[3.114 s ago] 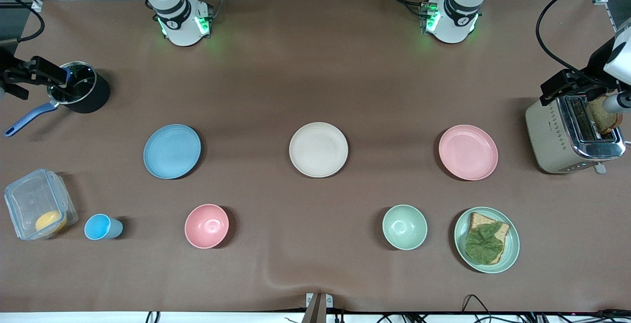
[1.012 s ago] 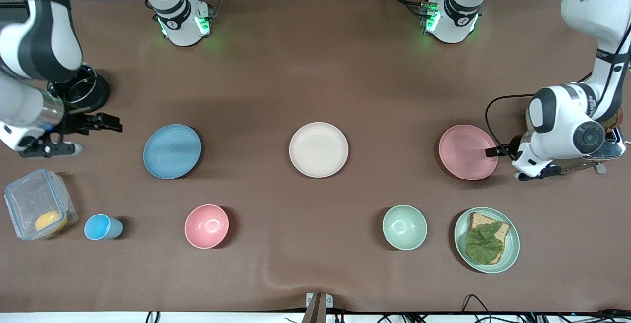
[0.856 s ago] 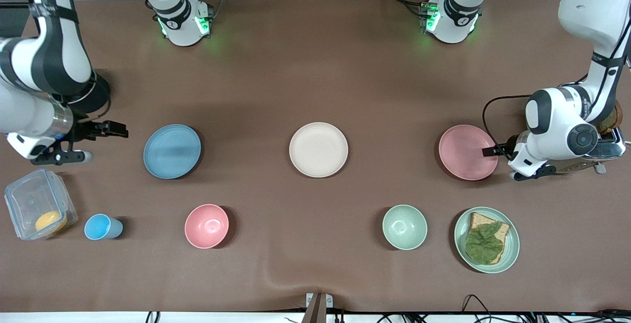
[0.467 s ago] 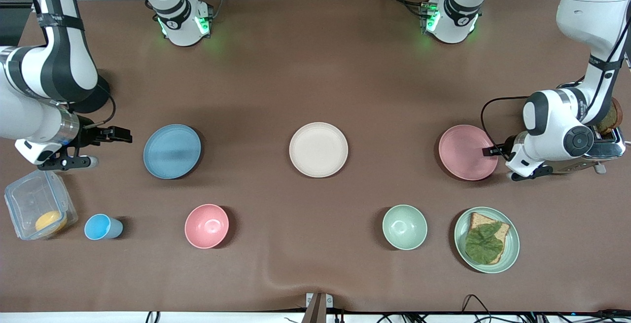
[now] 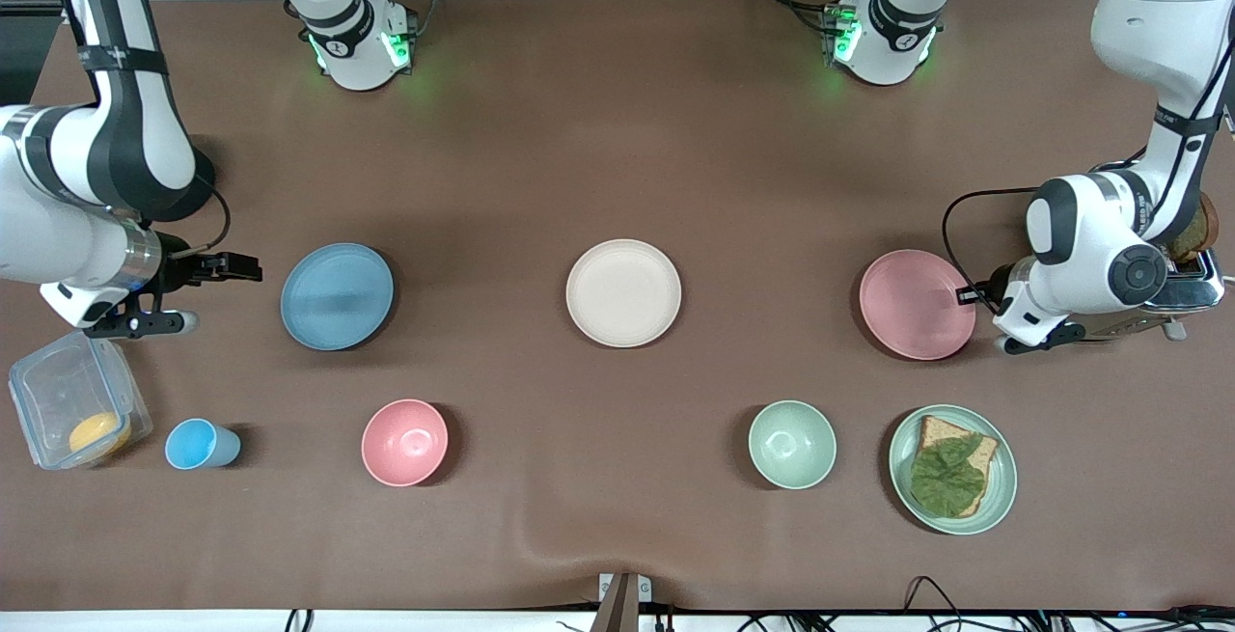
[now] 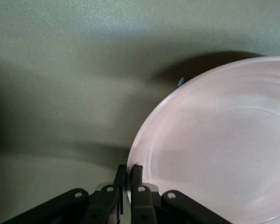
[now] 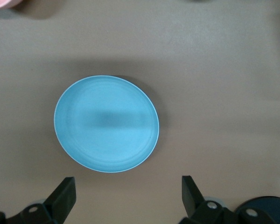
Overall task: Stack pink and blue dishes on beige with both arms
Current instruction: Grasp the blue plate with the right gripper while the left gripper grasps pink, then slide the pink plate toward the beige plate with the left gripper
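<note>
My right gripper picks up the light blue plate by its rim (image 5: 284,302) next, to stack that plate over the beige plate (image 5: 623,292).
The pale pink plate (image 5: 912,304) lies toward the left arm's end of the table. My left gripper (image 5: 966,296) is shut on its rim at the toaster side; in the left wrist view the gripper (image 6: 129,169) pinches the pink plate (image 6: 214,140) at its edge. The light blue plate (image 5: 337,296) lies flat toward the right arm's end. My right gripper (image 5: 253,270) is open, high beside it and apart from it; in the right wrist view the gripper (image 7: 128,193) has its fingers wide apart short of the blue plate (image 7: 106,123). The beige plate (image 5: 623,292) sits bare between the two.
Nearer the front camera stand a pink bowl (image 5: 404,442), a blue cup (image 5: 201,445), a green bowl (image 5: 792,444) and a green plate (image 5: 902,478) with bread and a leaf. A toaster (image 5: 1192,289) is partly hidden by the left arm. A clear container (image 5: 58,400) sits under the right arm.
Both arms swung in from the table's ends. The right gripper crept toward the blue plate. The left gripper came down to the pink plate's rim and the plate shifted slightly.
</note>
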Controlling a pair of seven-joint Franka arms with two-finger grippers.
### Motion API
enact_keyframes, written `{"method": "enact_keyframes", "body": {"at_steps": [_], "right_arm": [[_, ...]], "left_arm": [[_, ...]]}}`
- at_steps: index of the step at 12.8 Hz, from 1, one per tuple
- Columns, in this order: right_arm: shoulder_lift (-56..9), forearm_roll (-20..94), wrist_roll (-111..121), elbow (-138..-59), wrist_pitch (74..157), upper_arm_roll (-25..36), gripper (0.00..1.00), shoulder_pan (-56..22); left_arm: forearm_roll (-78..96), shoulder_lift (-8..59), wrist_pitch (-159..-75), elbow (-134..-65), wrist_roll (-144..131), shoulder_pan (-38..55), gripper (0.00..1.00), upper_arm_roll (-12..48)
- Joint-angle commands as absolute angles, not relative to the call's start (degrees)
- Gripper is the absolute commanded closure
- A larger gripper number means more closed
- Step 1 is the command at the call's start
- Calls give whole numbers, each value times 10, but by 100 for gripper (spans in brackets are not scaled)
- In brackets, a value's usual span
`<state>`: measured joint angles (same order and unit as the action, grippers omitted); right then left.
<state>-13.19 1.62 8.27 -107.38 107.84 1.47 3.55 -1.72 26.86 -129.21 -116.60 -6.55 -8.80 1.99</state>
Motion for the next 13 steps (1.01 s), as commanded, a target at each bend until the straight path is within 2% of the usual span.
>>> {"method": "enact_keyframes", "body": {"at_steps": [1,4,6,9,13], "right_arm": [[-144,18,86,-1084,1082,12,0,57],[-176,18,87,-1088,1089,12,0,85],[-199,18,88,-1113,1133,12,0,96],[-222,23,90,-1176,1235,10,0,100],[-271,52,91,-1199,1308,9,0,91]], "left_arm": [[3,239,-1295,-1170,-61,-94,100,39],[72,185,-1257,-1160,-69,-93,100,100],[109,161,-1252,-1158,-72,-92,100,145],[119,184,-1252,-1128,-172,-63,100,207],[115,230,-1254,-1064,-348,51,100,209]]}}
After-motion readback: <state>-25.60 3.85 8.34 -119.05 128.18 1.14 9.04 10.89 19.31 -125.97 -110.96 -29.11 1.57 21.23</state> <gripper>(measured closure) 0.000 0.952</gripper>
